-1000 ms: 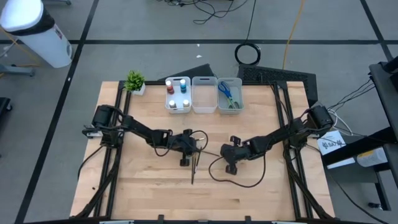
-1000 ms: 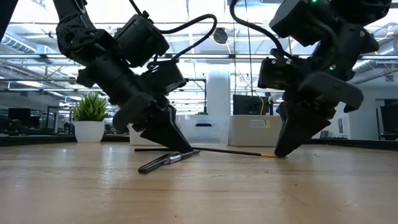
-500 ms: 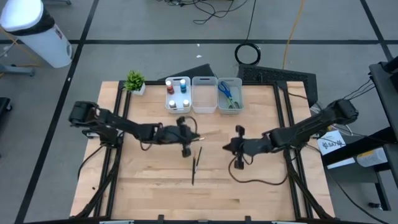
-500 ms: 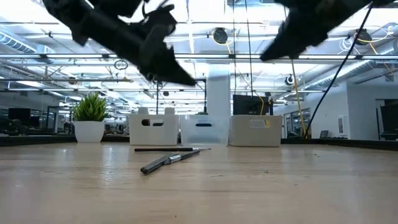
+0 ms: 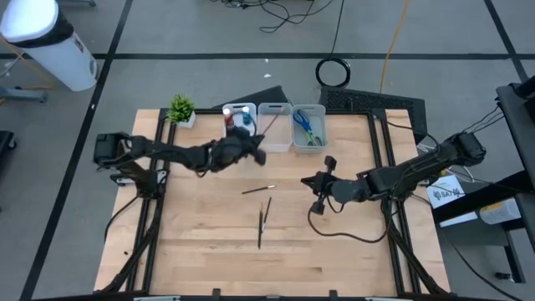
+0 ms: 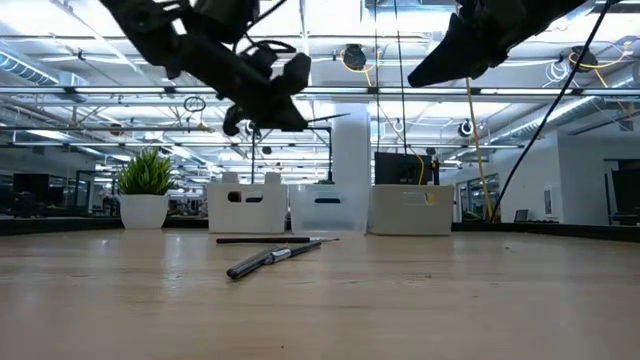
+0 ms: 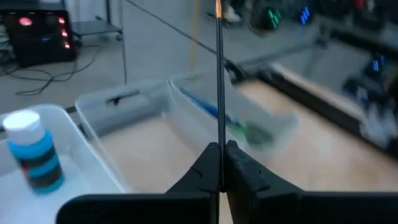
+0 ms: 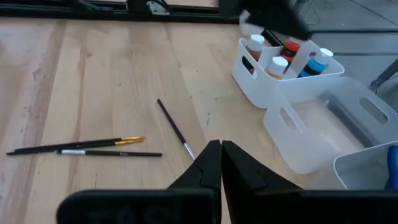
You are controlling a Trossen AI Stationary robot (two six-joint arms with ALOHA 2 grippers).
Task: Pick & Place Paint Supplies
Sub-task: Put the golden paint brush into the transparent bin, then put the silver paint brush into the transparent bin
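Note:
The handle of the dark brush sticks out over the side rim of the middle bin (image 5: 274, 129), so my left gripper needs to move the dark brush about 6 cm down and about 6 cm across, farther over the middle bin, before it lets go.
My left gripper (image 5: 257, 149) is up in the air near the bins, shut on a thin dark brush (image 7: 219, 74) whose orange tip (image 7: 217, 7) points away from it. My right gripper (image 5: 308, 181) hovers shut and empty above the table's right half. Four more brushes rest flat on the wood: one alone (image 5: 257, 190) and three close together (image 5: 263, 219). The left bin (image 5: 239, 127) holds paint bottles (image 8: 283, 59), the middle bin (image 5: 274, 129) shows bare, and the right bin (image 5: 308, 127) holds scissors (image 5: 304, 125). My left gripper pinches the brush's dark handle (image 7: 219, 144) between its two fingertips, far from the orange tip. The brush sticks straight out ahead of the fingers, in line with them. It is lifted clear of the table and lies about level (image 6: 330, 118), over the bins.
A small potted plant (image 5: 180, 109) stands at the far left corner beside the bins. Black frame rails (image 5: 393, 209) run along the table's left and right sides. Bare wood lies between the loose brushes and the near edge.
Both grippers have risen off the table. My left gripper has lifted the orange-tipped brush clear, rolled, and gone toward the far edge and the bins. My right gripper has come up shut with nothing in it. The other brushes have stayed where they lay.

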